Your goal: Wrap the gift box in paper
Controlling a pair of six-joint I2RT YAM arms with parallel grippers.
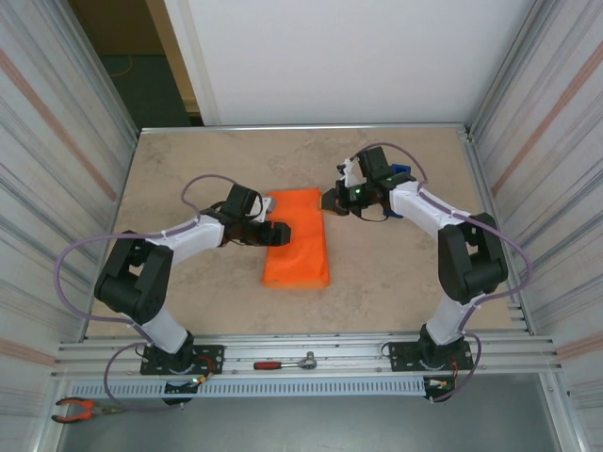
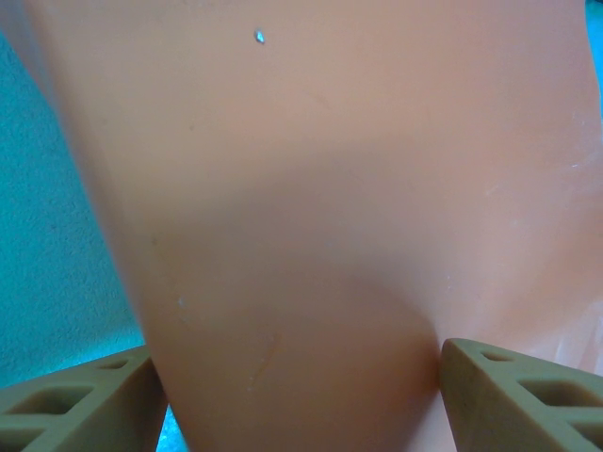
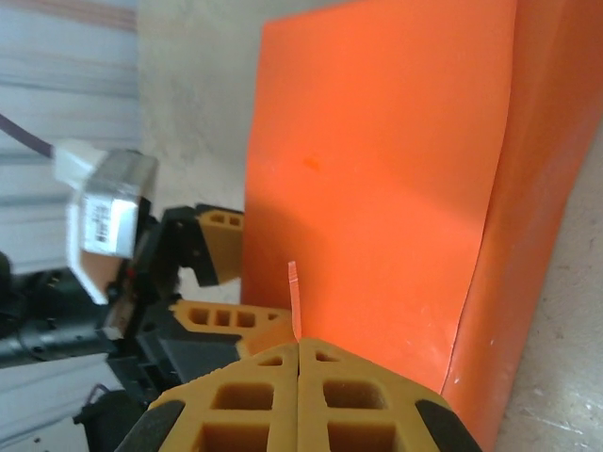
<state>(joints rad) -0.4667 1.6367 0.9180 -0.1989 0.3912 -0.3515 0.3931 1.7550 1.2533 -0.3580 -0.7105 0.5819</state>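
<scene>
The strip stands up beside the paper's seam, so I should lower my right gripper about 6 cm and lay the strip flat across that seam before opening the gripper.
The bright orange paper (image 1: 298,243) lies folded into a long parcel at the table's middle; the gift box is hidden under it. My left gripper (image 1: 279,233) is at the parcel's left edge, open. In the left wrist view the paper (image 2: 320,188) spans the gap between the two wide-set fingers (image 2: 85,400). My right gripper (image 1: 329,201) hovers at the parcel's far right corner. Its jaws (image 3: 298,341) are shut on a thin narrow strip (image 3: 293,297) that sticks up from the tips. The paper (image 3: 377,169) and the left gripper (image 3: 231,282) lie beyond it.
A blue tape dispenser (image 1: 400,173) sits behind the right arm's wrist. A red-handled tool (image 1: 283,363) rests on the front rail, and orange-handled pliers (image 1: 80,409) lie at the bottom left. Striped curtains close in the tan table (image 1: 188,169) on both sides.
</scene>
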